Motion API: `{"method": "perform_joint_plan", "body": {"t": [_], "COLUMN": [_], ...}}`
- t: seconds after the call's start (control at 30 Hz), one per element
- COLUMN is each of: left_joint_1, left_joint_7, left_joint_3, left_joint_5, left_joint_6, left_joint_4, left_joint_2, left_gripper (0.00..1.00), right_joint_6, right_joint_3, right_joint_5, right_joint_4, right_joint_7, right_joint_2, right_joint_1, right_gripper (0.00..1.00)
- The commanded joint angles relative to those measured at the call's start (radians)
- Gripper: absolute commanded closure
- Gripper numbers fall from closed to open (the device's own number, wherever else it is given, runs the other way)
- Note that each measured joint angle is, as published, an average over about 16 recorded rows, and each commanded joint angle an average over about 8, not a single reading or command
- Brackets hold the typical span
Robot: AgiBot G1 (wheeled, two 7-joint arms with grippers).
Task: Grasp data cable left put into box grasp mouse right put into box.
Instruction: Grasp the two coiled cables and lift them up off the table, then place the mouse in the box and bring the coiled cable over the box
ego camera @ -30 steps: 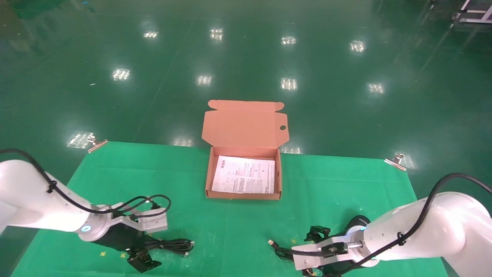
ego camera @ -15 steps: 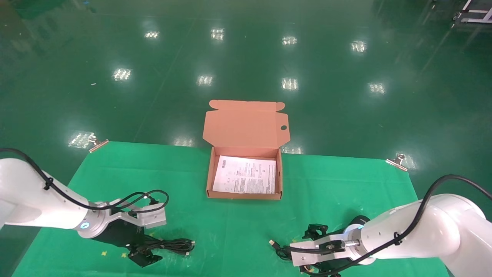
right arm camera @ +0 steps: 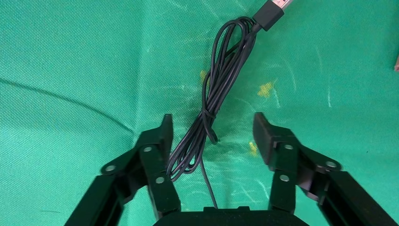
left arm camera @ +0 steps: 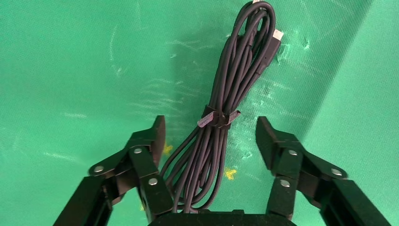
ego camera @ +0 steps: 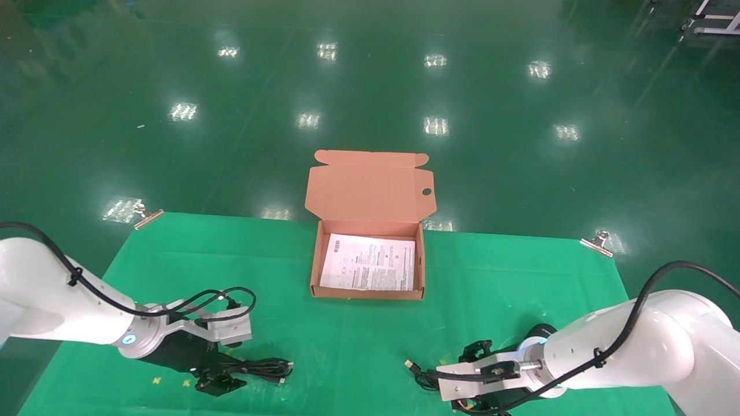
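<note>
Next, my left gripper grabs the data cable (left arm camera: pixel 235 75) by its strapped middle (left arm camera: pixel 218 121), since the cable has slack loops at both ends.
The data cable (ego camera: pixel 263 367), a black looped bundle with a strap, lies on the green cloth at the front left. My left gripper (ego camera: pixel 224 370) is open and low over it. In the left wrist view the data cable (left arm camera: pixel 235 75) runs between the two spread fingers of the left gripper (left arm camera: pixel 210 123). My right gripper (ego camera: pixel 471 378) is open at the front right. In the right wrist view the right gripper (right arm camera: pixel 211 120) straddles the mouse's thin cord (right arm camera: pixel 221 75), whose silver USB plug (ego camera: pixel 410 365) shows. The mouse body is partly hidden by the right arm. The salmon box (ego camera: pixel 370 294) stands open at the centre.
A printed paper sheet (ego camera: pixel 368 263) lies flat inside the box. The tabbed lid (ego camera: pixel 370 188) stands up at the back. Metal clips (ego camera: pixel 595 240) (ego camera: pixel 147 216) hold the green cloth (ego camera: pixel 347 346) at the far corners. The shiny green floor lies beyond.
My left gripper has sunk lower around the data cable. My right gripper has dropped slightly toward the cloth over the mouse cord. The box has not moved.
</note>
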State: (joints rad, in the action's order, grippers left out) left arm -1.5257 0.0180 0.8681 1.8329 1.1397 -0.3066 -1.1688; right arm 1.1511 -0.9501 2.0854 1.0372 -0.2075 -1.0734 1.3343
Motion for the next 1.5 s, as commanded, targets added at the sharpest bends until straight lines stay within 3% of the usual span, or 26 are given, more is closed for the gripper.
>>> {"method": "perform_joint_plan", "body": {"t": [0.03, 1.0, 1.33, 1.5], "left_joint_1": [0.000, -0.002, -0.102, -0.149], "left_joint_7": [0.000, 0.000, 0.012, 0.059], "left_joint_3": [0.000, 0.003, -0.010, -0.023], "left_joint_5": [0.001, 0.005, 0.027, 0.056], "left_joint_6": [0.000, 0.002, -0.054, -0.138], "left_joint_4": [-0.002, -0.010, -0.137, -0.278], "left_joint_2": [0.000, 0.003, 0.078, 0.102], "left_gripper": [1.00, 1.00, 1.00, 1.00], "right_joint_6": [0.001, 0.005, -0.013, -0.069], "right_joint_3": [0.000, 0.008, 0.146, 0.202], "right_joint_5": [0.000, -0.009, -0.079, -0.066], "right_joint_4": [0.001, 0.008, 0.146, 0.197], "right_joint_7": [0.000, -0.008, -0.131, -0.177], "right_joint_2": [0.000, 0.011, 0.153, 0.153], "right_joint_1": [0.000, 0.010, 0.145, 0.238], "right_gripper": [1.00, 1.00, 1.00, 1.00]}}
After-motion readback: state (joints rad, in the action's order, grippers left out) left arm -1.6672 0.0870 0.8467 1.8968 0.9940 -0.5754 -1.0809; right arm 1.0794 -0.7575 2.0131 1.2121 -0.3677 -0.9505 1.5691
